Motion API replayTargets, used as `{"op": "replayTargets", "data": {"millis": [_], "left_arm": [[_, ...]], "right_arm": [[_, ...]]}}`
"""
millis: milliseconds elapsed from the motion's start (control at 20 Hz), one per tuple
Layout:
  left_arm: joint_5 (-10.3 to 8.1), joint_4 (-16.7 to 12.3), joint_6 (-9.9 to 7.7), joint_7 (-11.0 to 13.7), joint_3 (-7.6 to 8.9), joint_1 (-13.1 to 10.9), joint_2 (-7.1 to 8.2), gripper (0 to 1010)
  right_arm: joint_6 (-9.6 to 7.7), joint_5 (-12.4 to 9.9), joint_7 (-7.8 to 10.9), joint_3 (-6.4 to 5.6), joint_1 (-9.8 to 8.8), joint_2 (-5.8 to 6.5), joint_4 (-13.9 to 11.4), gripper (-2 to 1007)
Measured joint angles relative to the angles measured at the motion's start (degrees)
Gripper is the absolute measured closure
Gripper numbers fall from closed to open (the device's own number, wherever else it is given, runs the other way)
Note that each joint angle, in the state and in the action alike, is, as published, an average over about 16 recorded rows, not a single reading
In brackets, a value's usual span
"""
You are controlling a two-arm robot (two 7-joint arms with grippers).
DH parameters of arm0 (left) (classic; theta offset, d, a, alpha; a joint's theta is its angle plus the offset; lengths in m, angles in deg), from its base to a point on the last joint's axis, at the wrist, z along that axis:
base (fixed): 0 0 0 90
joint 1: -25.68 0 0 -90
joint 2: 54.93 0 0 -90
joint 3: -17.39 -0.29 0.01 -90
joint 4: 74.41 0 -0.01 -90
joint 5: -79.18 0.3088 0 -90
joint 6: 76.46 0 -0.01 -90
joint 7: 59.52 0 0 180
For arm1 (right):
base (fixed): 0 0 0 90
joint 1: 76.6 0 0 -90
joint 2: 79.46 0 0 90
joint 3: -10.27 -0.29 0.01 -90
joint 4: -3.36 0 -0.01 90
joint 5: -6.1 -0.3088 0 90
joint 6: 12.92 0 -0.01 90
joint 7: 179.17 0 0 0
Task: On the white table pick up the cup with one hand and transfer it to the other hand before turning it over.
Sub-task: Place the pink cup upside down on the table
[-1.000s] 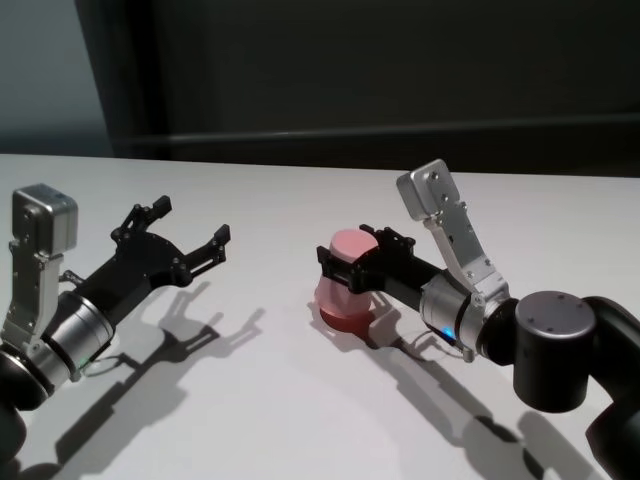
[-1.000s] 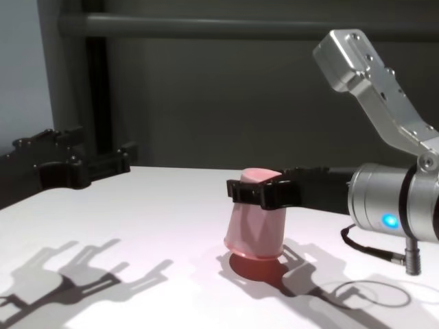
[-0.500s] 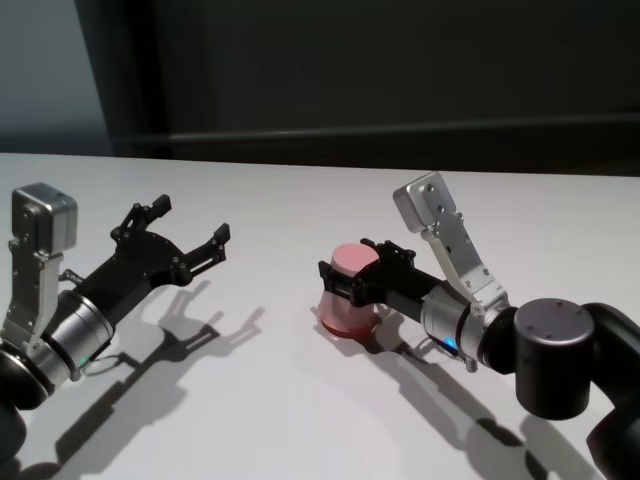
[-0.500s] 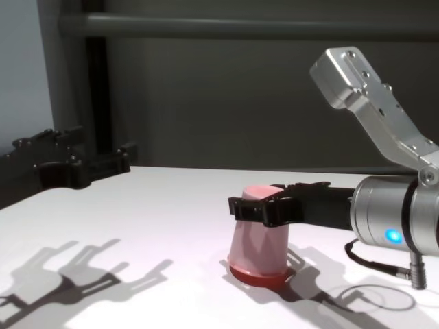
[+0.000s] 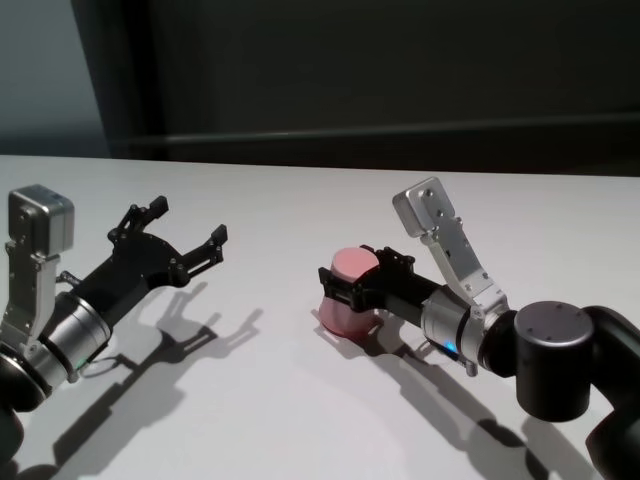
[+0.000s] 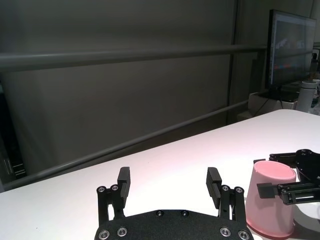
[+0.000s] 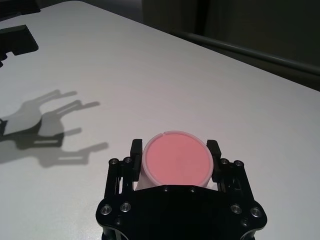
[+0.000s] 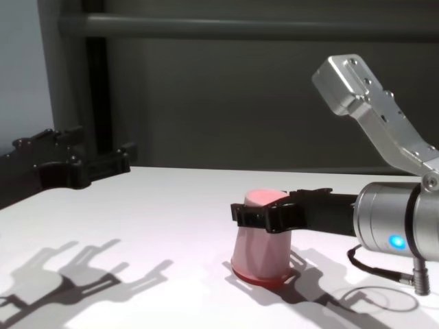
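If my right gripper opened now, the cup would stand, since in the chest view the cup's wide rim [image 8: 257, 277] meets its shadow on the white table.
The cup [image 5: 341, 312] is pink and stands upside down, flat base up and wide rim down on the white table [image 5: 300, 420]. My right gripper [image 5: 352, 272] is shut on the cup's upper part, one finger on each side, as the right wrist view shows around the cup [image 7: 176, 164]. In the chest view the cup [image 8: 260, 255] has its rim meeting its own shadow on the table. My left gripper [image 5: 190, 222] hovers open and empty well to the left of the cup, pointing toward it. The left wrist view has the cup [image 6: 272, 202] off to one side of the left gripper [image 6: 169, 181].
A dark wall with horizontal rails [image 8: 206, 27] runs behind the table's far edge. Bare white tabletop [image 8: 151, 219] lies between the two grippers. A monitor [image 6: 292, 55] stands beyond the table in the left wrist view.
My right gripper has lowered the cup from slightly above the table down to its surface. The left arm has not moved.
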Motion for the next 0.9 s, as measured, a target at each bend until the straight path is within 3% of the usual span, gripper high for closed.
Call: {"op": "replayTargets", "data": {"millis": [900], "left_arm": [[0.0, 0.0, 0.0, 0.0, 0.0, 0.0, 0.0, 9]], "right_arm": [[-0.13, -0.05, 0.1, -0.15, -0.11, -0.03, 0.09, 29]]}}
